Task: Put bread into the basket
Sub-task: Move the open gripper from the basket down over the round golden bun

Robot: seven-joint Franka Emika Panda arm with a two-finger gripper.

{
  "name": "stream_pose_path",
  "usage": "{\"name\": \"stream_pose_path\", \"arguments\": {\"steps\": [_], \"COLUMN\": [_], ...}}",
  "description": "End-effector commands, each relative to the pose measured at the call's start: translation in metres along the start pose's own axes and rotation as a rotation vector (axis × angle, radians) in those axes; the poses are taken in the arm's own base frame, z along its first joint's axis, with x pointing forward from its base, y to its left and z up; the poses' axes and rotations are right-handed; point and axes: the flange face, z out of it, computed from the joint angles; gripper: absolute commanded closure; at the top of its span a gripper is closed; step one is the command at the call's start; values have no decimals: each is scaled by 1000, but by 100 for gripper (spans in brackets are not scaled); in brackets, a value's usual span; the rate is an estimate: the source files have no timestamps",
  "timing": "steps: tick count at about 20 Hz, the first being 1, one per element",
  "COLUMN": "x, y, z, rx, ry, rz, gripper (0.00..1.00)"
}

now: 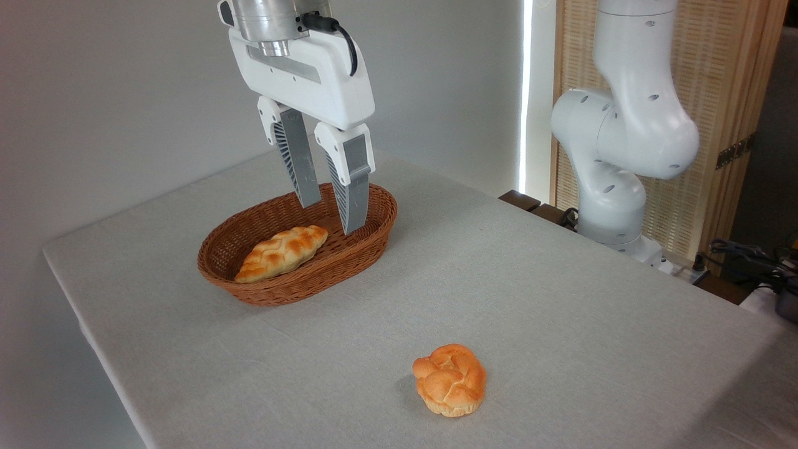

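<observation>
The gripper will next pick up the small knotted bun by its rounded body (pixel 449 380), and this will add the bun to the basket.
The bread (pixel 450 379), a small round knotted bun with a golden-orange crust, lies on the table near the front edge, right of centre. The oval brown wicker basket (pixel 368 240) stands further back and to the left. My gripper (pixel 330 217) hangs over the basket's right half, fingers pointing down and spread apart, open with nothing between them. It is well away from the bun, up and to the left of it.
An elongated braided loaf (pixel 282 252) lies inside the basket, left of the gripper. The arm's white base (pixel 614 187) stands at the back right beside a wooden slatted screen. Cables and dark gear (pixel 757 265) sit at the far right. The table has a grey cloth (pixel 561 299).
</observation>
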Motion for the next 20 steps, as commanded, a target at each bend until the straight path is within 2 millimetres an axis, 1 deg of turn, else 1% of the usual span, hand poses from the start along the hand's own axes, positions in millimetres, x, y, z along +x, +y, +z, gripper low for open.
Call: {"name": "stream_pose_path", "arguments": {"steps": [1, 7, 10, 11, 13, 15, 16, 17, 18, 20], "x": [-7, -8, -12, -11, -11, -19, -26, -34, -39, -59], "y": [8, 7, 1, 0, -1, 4, 4, 2, 2, -10], "z": [-24, -22, -19, -13, 21, 40, 53, 62, 72, 84], "rx": [-3, -2, 2, -1, -14, 2, 5, 13, 39, 127], "ry": [48, 49, 55, 51, 21, 39, 45, 54, 49, -22], "rz": [-6, -6, -19, -16, -15, -18, -23, -34, -20, 41], "gripper": [0, 0, 0, 0, 0, 0, 0, 0, 0, 0]}}
